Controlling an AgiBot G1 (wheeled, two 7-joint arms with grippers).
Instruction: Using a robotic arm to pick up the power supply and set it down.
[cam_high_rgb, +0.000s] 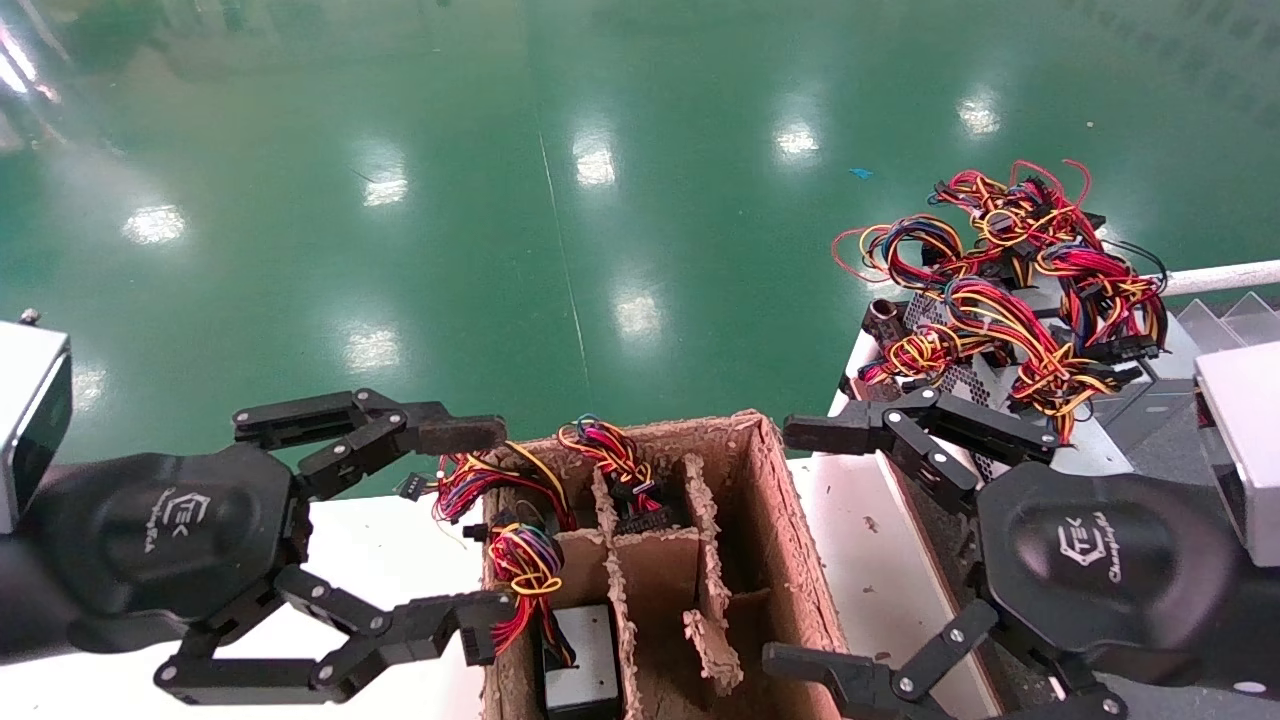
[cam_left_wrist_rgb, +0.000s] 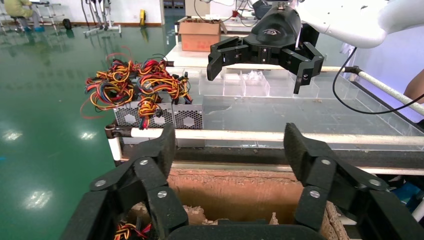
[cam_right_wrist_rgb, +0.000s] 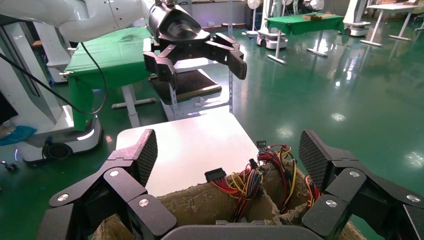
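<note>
The robot's right gripper should next pick the power supply (cam_high_rgb: 582, 658) up out of the divider box, taking hold of it by its red-yellow-black wire bundle (cam_high_rgb: 525, 562).
One power supply (cam_high_rgb: 583, 668) stands in a cell of the brown divider box (cam_high_rgb: 790, 520), grey top up, with its wire bundle (cam_high_rgb: 525, 560) spilling over the rim. A second wire bundle (cam_high_rgb: 612, 458) shows in the cell behind. My left gripper (cam_high_rgb: 478, 528) hangs open at the box's left side, holding nothing. My right gripper (cam_high_rgb: 795, 545) hangs open at the box's right side, also holding nothing. In the left wrist view my left gripper (cam_left_wrist_rgb: 231, 145) spans the box wall (cam_left_wrist_rgb: 235, 192). In the right wrist view my right gripper (cam_right_wrist_rgb: 230, 150) faces the wires (cam_right_wrist_rgb: 250, 175).
More power supplies (cam_high_rgb: 960, 378) with tangled wires (cam_high_rgb: 1010, 270) lie on the right-hand surface, perforated sides (cam_left_wrist_rgb: 155, 116) facing the box, behind a white rail (cam_left_wrist_rgb: 280, 136). Clear plastic bins (cam_left_wrist_rgb: 260, 85) sit beyond. A white tabletop (cam_right_wrist_rgb: 190, 145) lies left of the box. Green floor lies beyond.
</note>
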